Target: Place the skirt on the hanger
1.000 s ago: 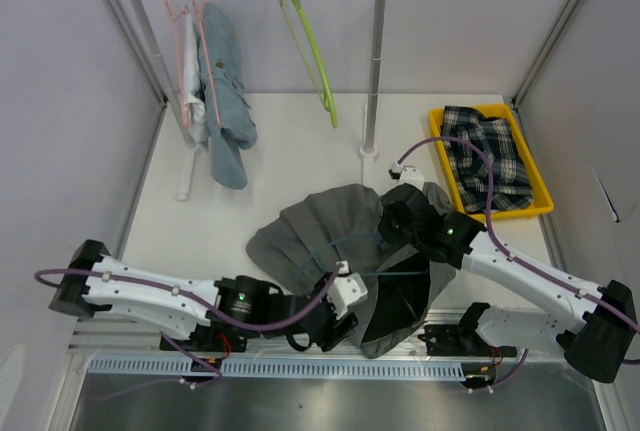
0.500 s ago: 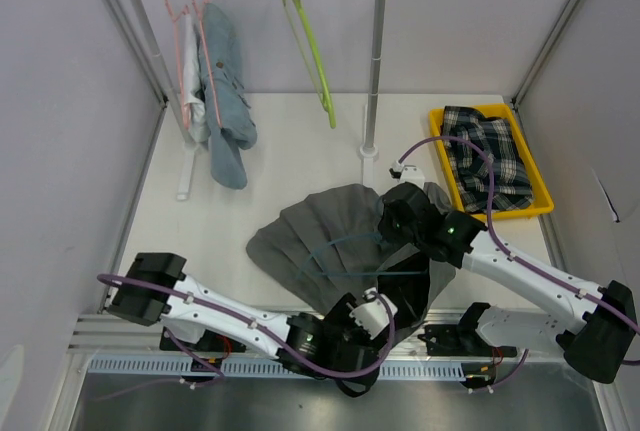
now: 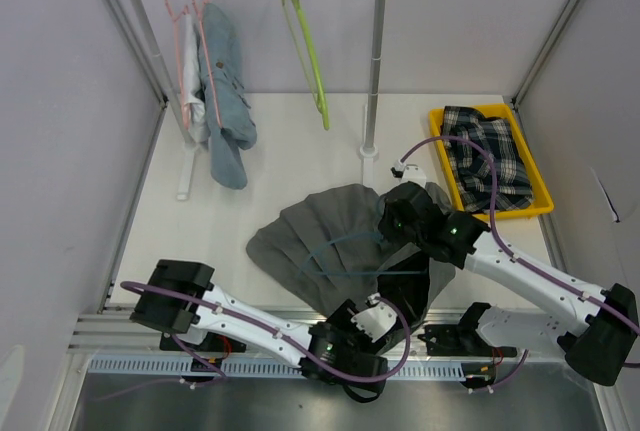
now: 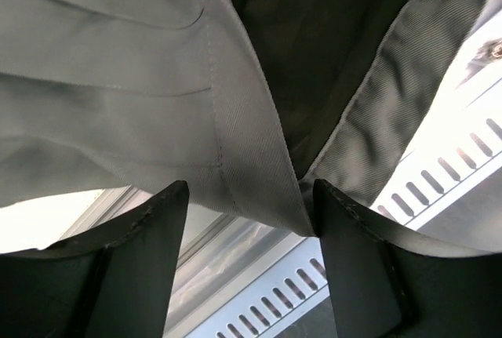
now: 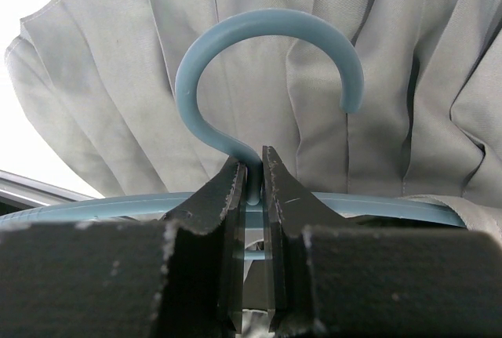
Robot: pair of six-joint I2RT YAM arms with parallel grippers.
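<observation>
The robot's left gripper will next grab the skirt's waistband (image 4: 251, 142) at its corner edge (image 4: 295, 213), so that the skirt's opening stays free for the hanger.
The grey pleated skirt (image 3: 320, 236) lies spread on the table. A blue hanger (image 3: 352, 251) lies across it. My right gripper (image 3: 402, 219) is shut on the hanger's neck just below the hook (image 5: 267, 32), with the skirt's pleats (image 5: 102, 79) behind it. My left gripper (image 3: 365, 326) is at the skirt's near edge, over the table's front rail. In the left wrist view it (image 4: 249, 197) is open, and the skirt's waistband (image 4: 251, 142) hangs between the two fingertips, touching the right finger (image 4: 369, 267).
A clothes rail at the back holds a green hanger (image 3: 305, 46) and pink hangers with a blue garment (image 3: 222, 81). A yellow tray (image 3: 440, 116) with a plaid garment stands at the right. A slotted metal rail (image 3: 200, 366) runs along the near edge.
My left arm has swung right along the near edge, bringing its gripper under the skirt's front edge. The right gripper has kept its hold on the hanger in place.
</observation>
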